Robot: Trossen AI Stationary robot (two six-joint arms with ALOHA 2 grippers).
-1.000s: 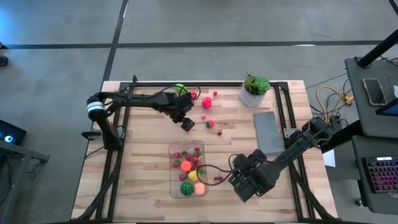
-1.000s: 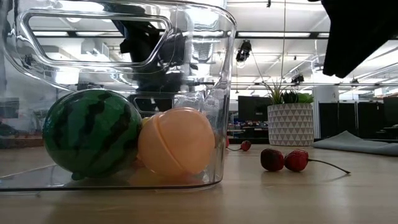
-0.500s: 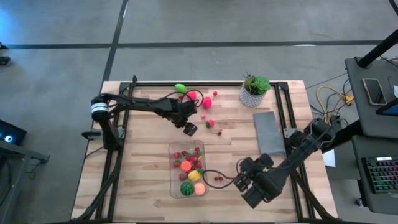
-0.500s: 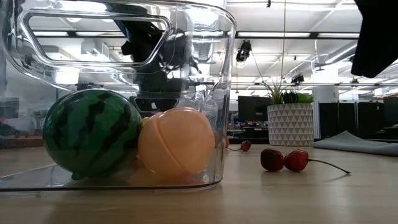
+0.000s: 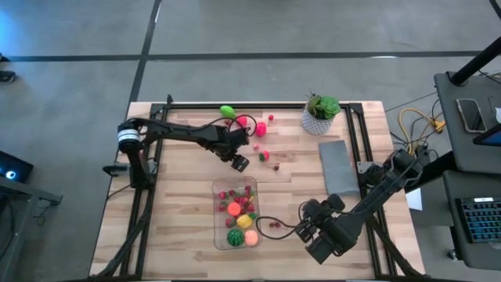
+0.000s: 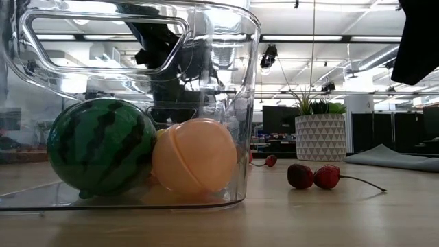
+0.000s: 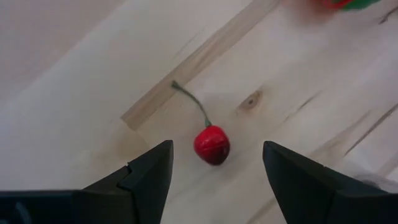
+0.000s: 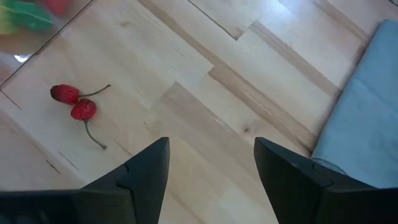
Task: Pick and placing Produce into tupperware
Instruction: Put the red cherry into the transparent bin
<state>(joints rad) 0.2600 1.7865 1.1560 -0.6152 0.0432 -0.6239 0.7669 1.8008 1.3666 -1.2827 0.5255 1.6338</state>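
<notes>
The stray cherry needs to go into the tupperware, so I should grab it next with my left gripper by its round red body [image 7: 211, 145].
The clear tupperware [image 5: 235, 213] stands near the table's near edge and holds several toy pieces, among them a watermelon [image 6: 99, 147] and an orange ball [image 6: 195, 156]. My left gripper [image 5: 239, 162] is open just beyond the tupperware's far end. In its wrist view [image 7: 216, 163] a red cherry with a stem [image 7: 211, 144] lies on the wood between and ahead of the fingers, untouched. My right gripper [image 5: 309, 228] is open to the right of the tupperware [image 8: 18, 25]. A pair of red cherries [image 8: 74, 102] lies on the table between it and the tupperware.
More produce lies toward the far edge: a green piece [image 5: 227, 110], a pink one [image 5: 261, 128] and small red ones [image 5: 264, 155]. A potted plant [image 5: 320, 112] stands at the far right and a grey cloth [image 5: 338, 166] lies near the right edge. Bare wood fills the near left part.
My left gripper has moved a little toward the near edge and the right, closer to the tupperware's far end. My right gripper has drawn back toward the table's right edge, away from the tupperware and the pair of cherries.
</notes>
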